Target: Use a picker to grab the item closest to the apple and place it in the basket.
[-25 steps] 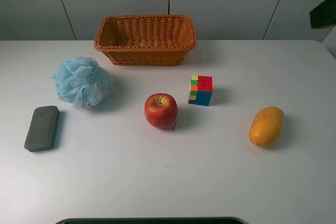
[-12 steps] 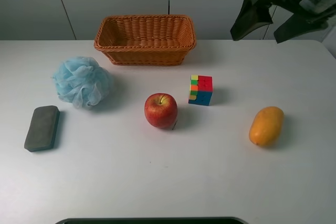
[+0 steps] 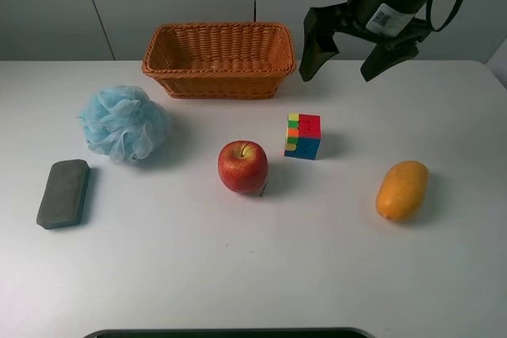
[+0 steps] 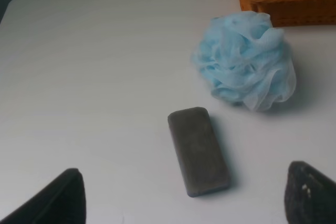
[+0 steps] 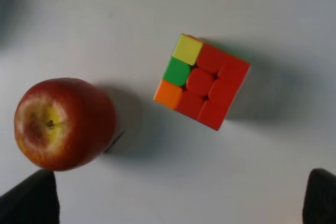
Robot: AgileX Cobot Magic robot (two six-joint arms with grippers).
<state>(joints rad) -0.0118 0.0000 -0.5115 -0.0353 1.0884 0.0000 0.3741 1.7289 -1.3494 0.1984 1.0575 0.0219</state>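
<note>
The puzzle cube needs to go in the wicker basket (image 3: 219,59). My right gripper should next grab the cube by opposite sides, on either side of its red top (image 3: 304,134).
A red apple (image 3: 242,167) sits mid-table, also in the right wrist view (image 5: 63,123). A multicoloured puzzle cube (image 3: 303,135) stands just right of it and is the nearest item; it also shows in the right wrist view (image 5: 203,81). The wicker basket (image 3: 219,59) stands empty at the back. My right gripper (image 3: 348,51) hangs open and empty high above the table, behind the cube; its wrist view looks down on cube and apple between its spread fingers (image 5: 176,195). My left gripper (image 4: 184,187) is open and empty above the table's left part, out of the high view.
A blue mesh bath puff (image 3: 123,123) and a grey block (image 3: 63,192) lie on the left; both show in the left wrist view, puff (image 4: 245,64) and block (image 4: 198,149). An orange mango (image 3: 402,190) lies at the right.
My right arm has come in from the upper right and moved left and lower, now open above the area behind the cube. Objects on the table have not moved.
</note>
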